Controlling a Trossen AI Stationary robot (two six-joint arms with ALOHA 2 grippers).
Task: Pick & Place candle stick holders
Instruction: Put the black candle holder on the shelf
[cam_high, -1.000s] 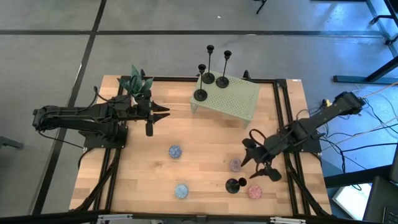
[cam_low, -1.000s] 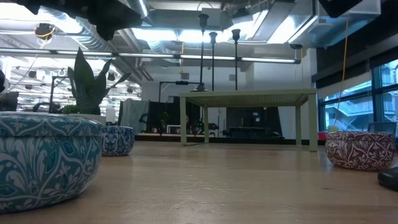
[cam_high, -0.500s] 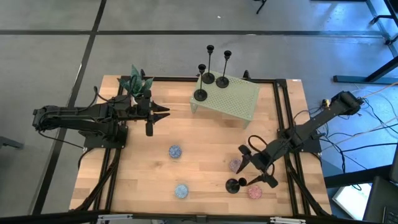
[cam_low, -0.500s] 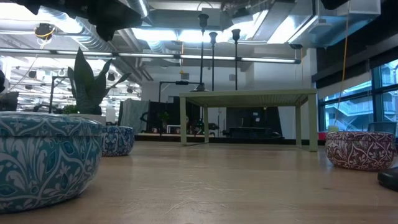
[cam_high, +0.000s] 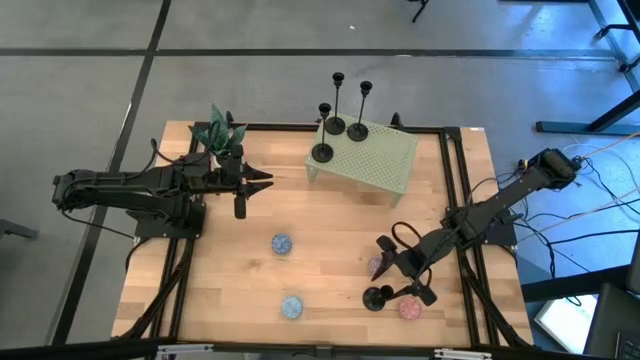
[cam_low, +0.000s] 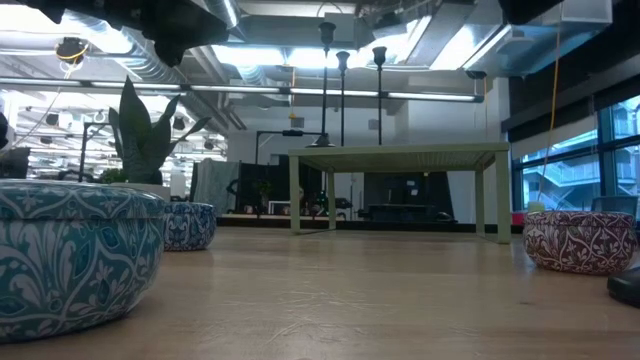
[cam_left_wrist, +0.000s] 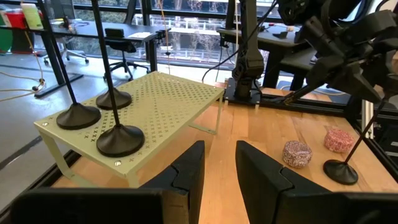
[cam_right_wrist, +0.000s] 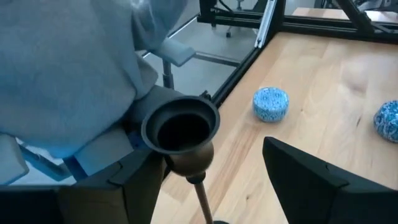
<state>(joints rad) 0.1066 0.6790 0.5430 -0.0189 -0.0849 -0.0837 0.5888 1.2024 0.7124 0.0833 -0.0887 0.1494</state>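
The neck under the cup is between my fingers in the right wrist view. My right gripper needs to close on the neck now.
Three black candle stick holders (cam_high: 333, 125) stand by their round bases on the green perforated stand (cam_high: 385, 165) at the table's far side; the left wrist view shows them too (cam_left_wrist: 118, 138). A fourth candle stick holder (cam_high: 374, 297) stands upright on the table near the front right. My right gripper (cam_high: 400, 270) is open around its top. In the right wrist view the cup (cam_right_wrist: 180, 127) stands between the two fingers (cam_right_wrist: 305, 177), close to one of them; whether it touches that finger, I cannot tell. My left gripper (cam_high: 266, 181) waits at the table's left, fingers slightly apart, with nothing between them (cam_left_wrist: 217, 168).
Small patterned tins lie on the table: blue (cam_high: 281, 243), light blue (cam_high: 291, 306), mauve (cam_high: 378, 265) and red (cam_high: 410, 308), the last two close to my right gripper. A potted plant (cam_high: 218, 132) stands at the far left. A person in a pale top (cam_right_wrist: 62, 62) stands beyond the near edge.
My right gripper has moved down and toward the table's left and near edge, tipping its fingers lower, until it stands around the top of the candle stick holder on the table. Its fingers have stayed open. The holder has not moved.
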